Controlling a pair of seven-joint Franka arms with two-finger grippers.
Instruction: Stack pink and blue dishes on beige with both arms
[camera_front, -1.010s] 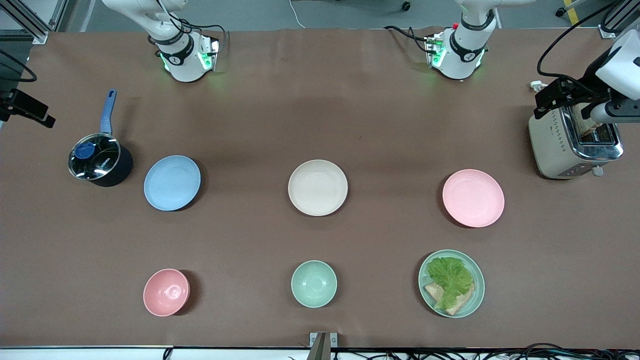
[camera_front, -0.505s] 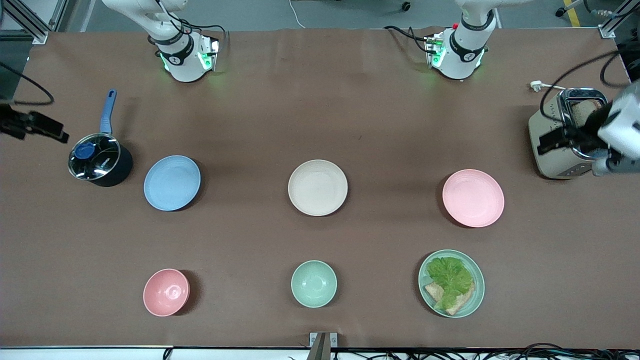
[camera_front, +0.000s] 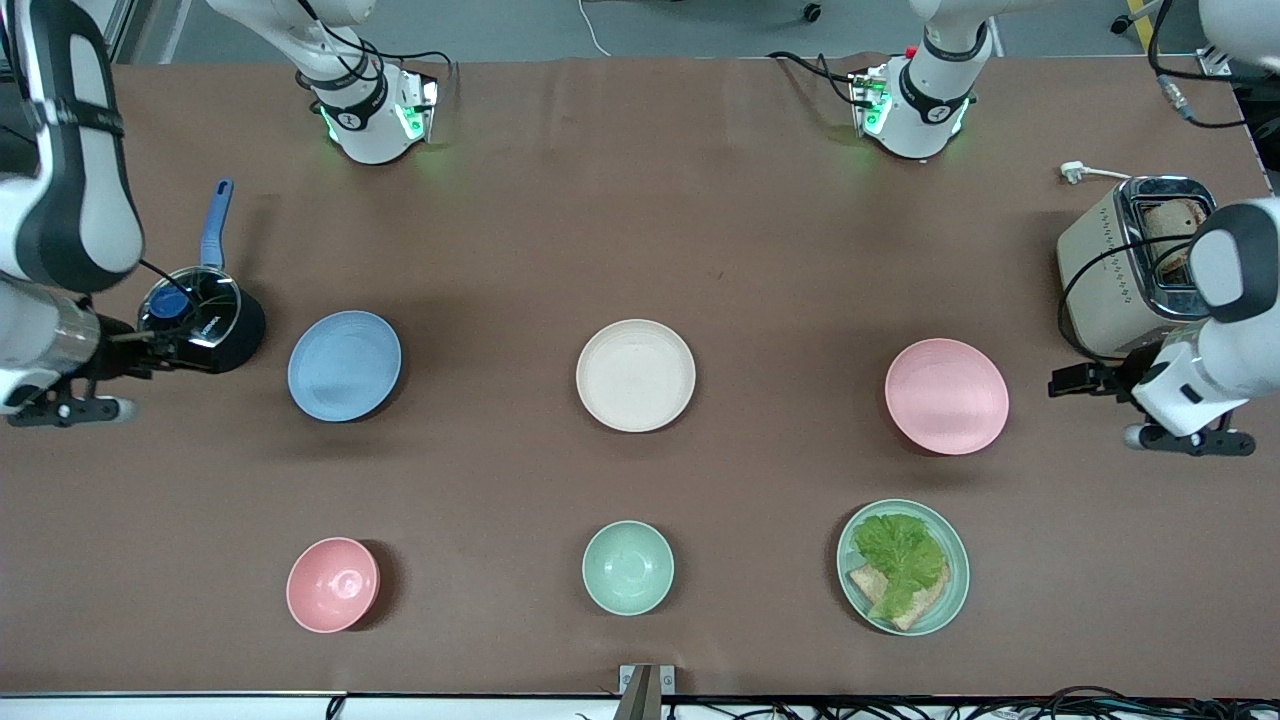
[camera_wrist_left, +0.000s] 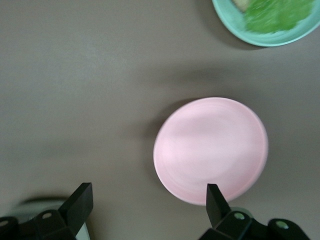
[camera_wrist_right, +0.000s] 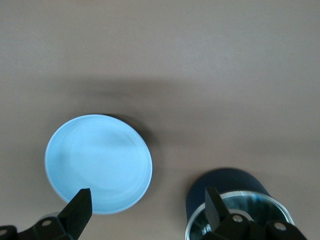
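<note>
The light blue plate should be stacked on the beige plate (camera_front: 636, 375), so my right gripper next needs to grip it by its rim (camera_front: 292, 372).
The beige plate (camera_front: 636, 375) lies mid-table. The light blue plate (camera_front: 344, 365) lies toward the right arm's end, the pale pink plate (camera_front: 946, 396) toward the left arm's end. All three are bare and apart. My left gripper (camera_front: 1190, 440) hangs over the table between the pink plate and the table's end. In the left wrist view it (camera_wrist_left: 149, 205) is open and empty, with the pink plate (camera_wrist_left: 210, 150) below. My right gripper (camera_front: 70, 410) hangs over the table beside the pot. It (camera_wrist_right: 147, 207) is open and empty beside the blue plate (camera_wrist_right: 98, 162).
A lidded dark pot (camera_front: 200, 320) with a blue handle stands beside the blue plate. A toaster (camera_front: 1130, 270) holding bread stands at the left arm's end. Nearer the camera lie a pink bowl (camera_front: 332, 585), a pale green bowl (camera_front: 628, 567) and a green plate with lettuce and bread (camera_front: 903, 567).
Both arms have swung in from the table's ends: the left hand from over the toaster to beside the pink plate, the right hand to beside the pot. No dish has moved.
</note>
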